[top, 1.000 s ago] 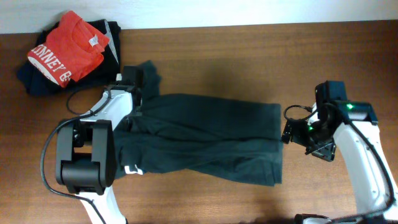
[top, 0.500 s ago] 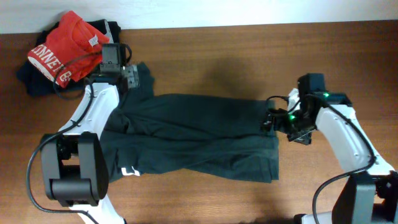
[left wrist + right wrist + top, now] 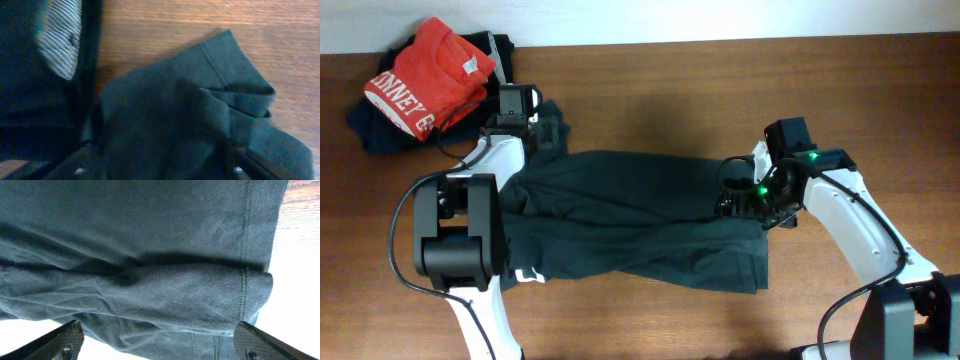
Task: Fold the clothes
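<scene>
The robot's right gripper next needs to grab the T-shirt's hem at the fold, opposite the bunched sleeve, to stretch the T-shirt straight for folding.
The clothes, a dark charcoal T-shirt, lie spread lengthwise across the middle of the table, roughly folded and wrinkled. My left gripper hovers open over the bunched sleeve at the shirt's upper left, its fingers wide apart with loose fabric below. Over the shirt's right hem my right gripper is also open. Its fingertips straddle a fold of cloth without pinching it. In the wrist views the grippers show only at the bottom edge.
A red T-shirt with white lettering lies on a stack of dark folded garments at the table's back left corner, close to the left gripper. A striped grey label belongs to that stack. Bare wood table surrounds the shirt.
The left gripper opened and let go of the sleeve, shifting slightly toward the back. The right arm swung left from beside the shirt to over its right hem.
</scene>
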Available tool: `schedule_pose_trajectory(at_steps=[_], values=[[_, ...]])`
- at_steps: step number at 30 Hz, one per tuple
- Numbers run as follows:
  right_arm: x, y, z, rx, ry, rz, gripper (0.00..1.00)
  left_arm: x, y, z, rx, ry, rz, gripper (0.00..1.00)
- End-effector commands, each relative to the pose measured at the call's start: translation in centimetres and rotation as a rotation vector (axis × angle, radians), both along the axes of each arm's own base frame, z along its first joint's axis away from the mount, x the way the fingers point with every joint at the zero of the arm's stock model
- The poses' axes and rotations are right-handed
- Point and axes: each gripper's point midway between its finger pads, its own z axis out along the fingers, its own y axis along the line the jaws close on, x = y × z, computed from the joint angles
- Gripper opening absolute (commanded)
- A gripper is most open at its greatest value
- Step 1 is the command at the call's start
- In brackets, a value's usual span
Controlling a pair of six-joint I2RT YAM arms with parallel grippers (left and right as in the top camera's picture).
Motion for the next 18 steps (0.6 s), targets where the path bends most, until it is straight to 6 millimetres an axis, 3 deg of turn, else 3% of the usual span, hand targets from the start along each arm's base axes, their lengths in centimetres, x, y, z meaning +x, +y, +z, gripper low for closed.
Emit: schedule_pose_trajectory(at_steps=[1,2,4,5,8,12,15,18], values=[[0.2,-0.2,-0.1,-0.024,-0.011,0.011,0.99,-0.9,-1.5,-1.7,-0.074,0.065,-0.070,0.70],[0.4,-0.2,-0.1,-0.028,-0.020,0.010,0.99,-1.3,-1.5,-2.1,-0.074,0.086,-0.069,0.56],[1.6,-0.8,0.1,-0.054,-0.069,-0.002,0.99,-2.1,-1.5,-2.8,-0.073,0.126,-0.067,0.13],[2.3,-1.2,0.5,-0.068,-0.094,-0.012,0.98,-2.4,-1.5,-3.0,-0.073,0.140,-0.067,0.01],[5.7,-2.9,1.7,-0.142,-0.237,-0.015,0.99,-2.6,-1.2,-3.1,-0.074,0.148,-0.061,0.00],[9.2,-4.3,0.9,-0.230,-0.333,-0.041,0.99,-2.8,-1.0,-3.2,-0.074,0.155,-0.057,0.01],[11.0,-5.9,-1.4,-0.326,-0.343,-0.067,0.95,-3.3,-1.0,-3.5,-0.074,0.181,-0.056,0.01],[12.2,-6.0,-4.9,-0.338,-0.316,-0.065,0.95,-3.3,-1.0,-3.5,-0.074,0.181,-0.056,0.00]])
